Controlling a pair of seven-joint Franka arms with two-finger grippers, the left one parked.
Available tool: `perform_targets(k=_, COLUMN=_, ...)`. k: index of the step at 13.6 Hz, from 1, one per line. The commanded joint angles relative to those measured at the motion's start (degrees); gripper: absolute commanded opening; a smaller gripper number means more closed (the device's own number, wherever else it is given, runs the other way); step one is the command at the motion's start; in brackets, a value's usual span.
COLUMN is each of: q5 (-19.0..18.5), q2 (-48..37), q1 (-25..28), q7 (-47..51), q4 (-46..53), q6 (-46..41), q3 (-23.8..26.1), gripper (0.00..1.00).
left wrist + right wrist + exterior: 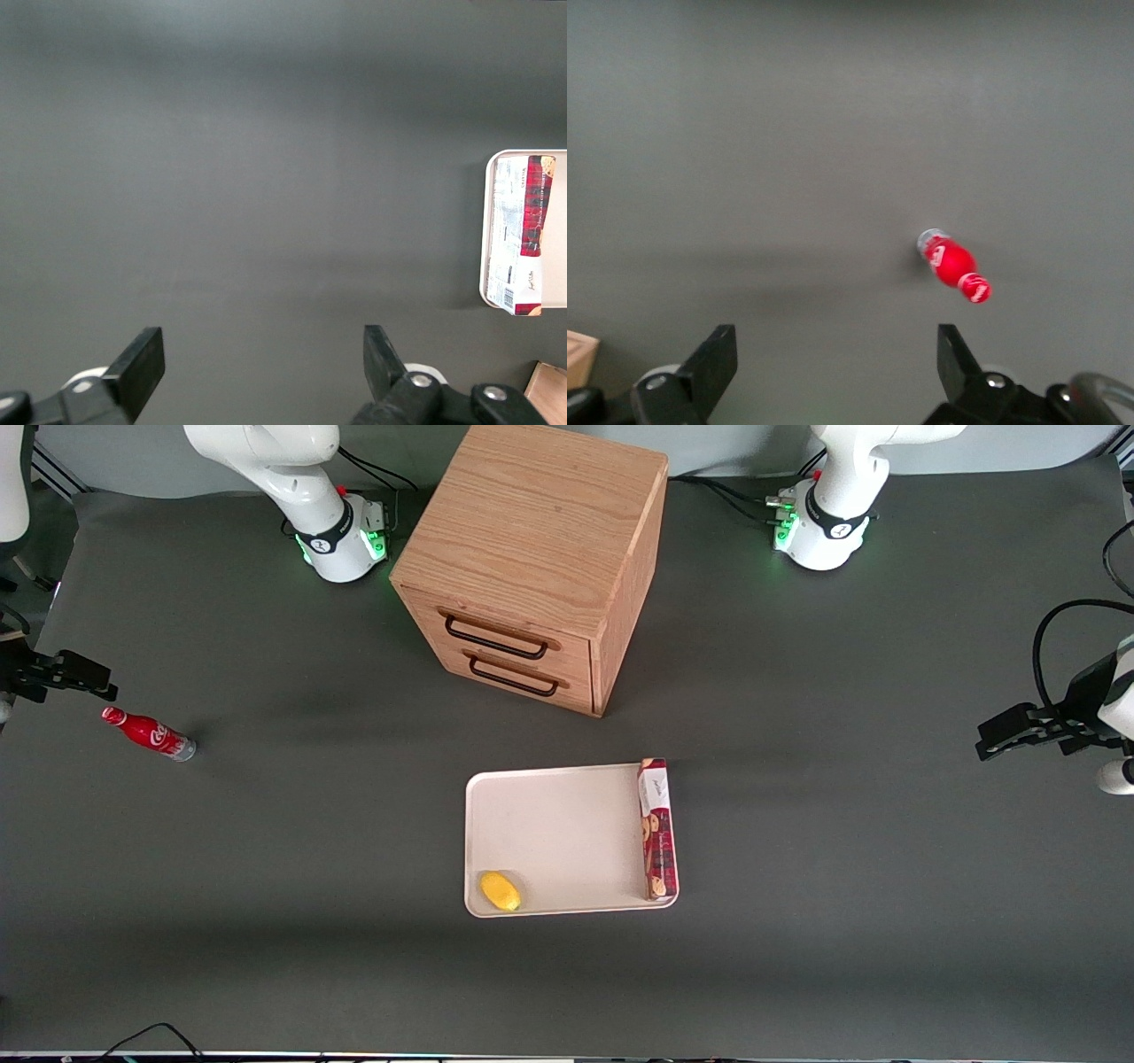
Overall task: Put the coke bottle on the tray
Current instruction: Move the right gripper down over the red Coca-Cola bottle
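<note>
The coke bottle needs to go on the tray, so next my gripper will grab the bottle by its neck, near the red cap, to place it there.
The coke bottle stands upright on the dark table mat toward the working arm's end, its red cap pointing up. The right wrist view shows the same bottle foreshortened on the mat, apart from the fingers. My gripper hangs above the mat a little farther from the front camera than the bottle, open and holding nothing; its fingertips stand wide apart. The cream-white tray lies in the middle of the table, nearer the front camera than the cabinet.
A wooden drawer cabinet with two handles stands between the arm bases. On the tray lie a long red biscuit box along one edge and a yellow lemon in a near corner.
</note>
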Motion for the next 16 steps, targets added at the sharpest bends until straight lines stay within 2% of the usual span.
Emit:
perform_targets(k=1, q5=-0.2, q2=-4.2, q1=-5.4, q7=-7.1, q4=-9.9, q6=7.3, q3=0.5, gripper=1.0)
perform_targets(k=5, q5=0.8, q2=-4.8, q1=-11.9, q7=-7.6, q4=-18.9, q6=16.8, q3=0.5, gripper=1.0)
perform_targets(k=8, q5=2.4, q2=-1.3, q1=-16.9, q7=-16.6, q4=-20.4, q6=22.7, q3=0.4, gripper=1.0)
perform_targets(k=11, q5=4.7, q2=2.2, q1=-19.0, q7=-21.8, q4=-20.3, q6=25.7, q3=0.4, gripper=1.0)
perform_targets(k=13, q5=9.8, q2=5.3, q1=-19.4, q7=-26.4, q4=-19.8, q6=26.8, q3=0.4, gripper=1.0)
perform_targets(k=14, q5=11.1, q2=6.6, q1=-19.5, q7=-27.5, q4=-19.7, q6=27.7, q3=0.4, gripper=1.0)
perform_targets(k=16, q5=11.2, q2=8.3, q1=-19.5, q7=-27.7, q4=-19.5, q6=29.5, q3=0.5, gripper=1.0)
